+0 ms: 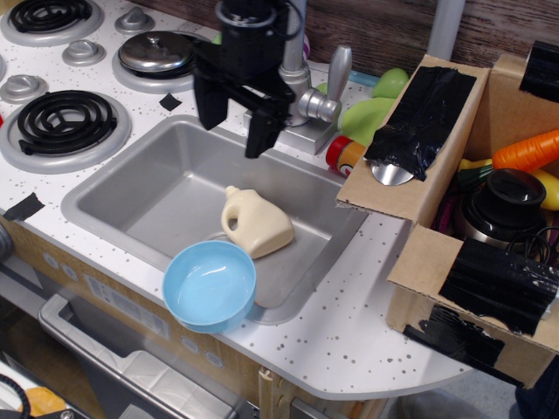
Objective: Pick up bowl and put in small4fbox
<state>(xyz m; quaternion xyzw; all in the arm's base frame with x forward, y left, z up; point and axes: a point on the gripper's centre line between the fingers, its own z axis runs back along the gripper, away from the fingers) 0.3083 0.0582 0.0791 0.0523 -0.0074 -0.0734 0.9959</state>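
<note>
The light blue bowl needs to go in the cardboard box, so my gripper should grab it by its rim [166, 276] next.
The light blue bowl [210, 285] sits upright on the front rim of the grey sink [140, 188], partly overhanging the basin. My black gripper [231, 133] hangs open and empty above the sink's back edge, well behind and above the bowl. The brown cardboard box [463, 201] with black tape on its flaps stands open at the right, holding toy vegetables and a dark pot.
A cream jug-shaped bottle [255, 223] lies in the sink just behind the bowl. A silver faucet [316, 96] stands behind the sink. Stove burners [65, 120] and a pot lid [157, 52] are at the left. Green toys [371, 109] lie beside the box.
</note>
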